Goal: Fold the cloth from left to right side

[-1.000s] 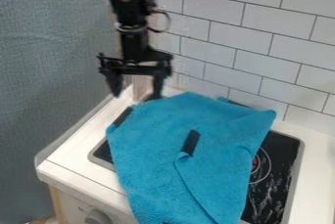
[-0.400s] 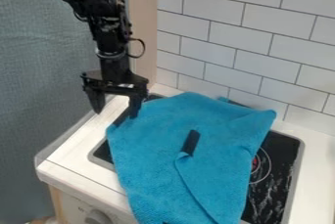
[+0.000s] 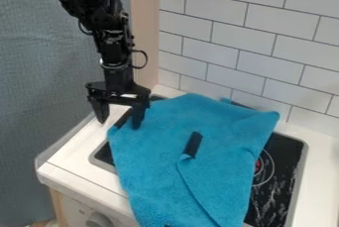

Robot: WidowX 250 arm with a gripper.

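My gripper grabs the cloth by its corner beside the white counter next, to fold the cloth across to its side by the burner ring.
The gripper (image 3: 120,121) hangs at the upper left of the stove, its two fingers spread apart with nothing between them. One finger is over the white counter and the other is at or just above the cloth's upper left edge; contact cannot be told. A blue cloth (image 3: 165,171) lies spread over the stove, its lower end reaching the front edge. A narrow flap is turned over on its lower middle part, with a small dark patch at the flap's upper tip.
The black stove top (image 3: 286,171) shows to the right of the cloth, with a red-centred burner ring. White counter (image 3: 79,154) borders it on the left. A tiled wall (image 3: 265,37) stands behind, and a knob (image 3: 99,220) sits on the front.
The gripper has moved left and then down toward the cloth's upper left edge, with a slight shift right most recently. Its fingers have stayed apart, and the cloth lies as before.
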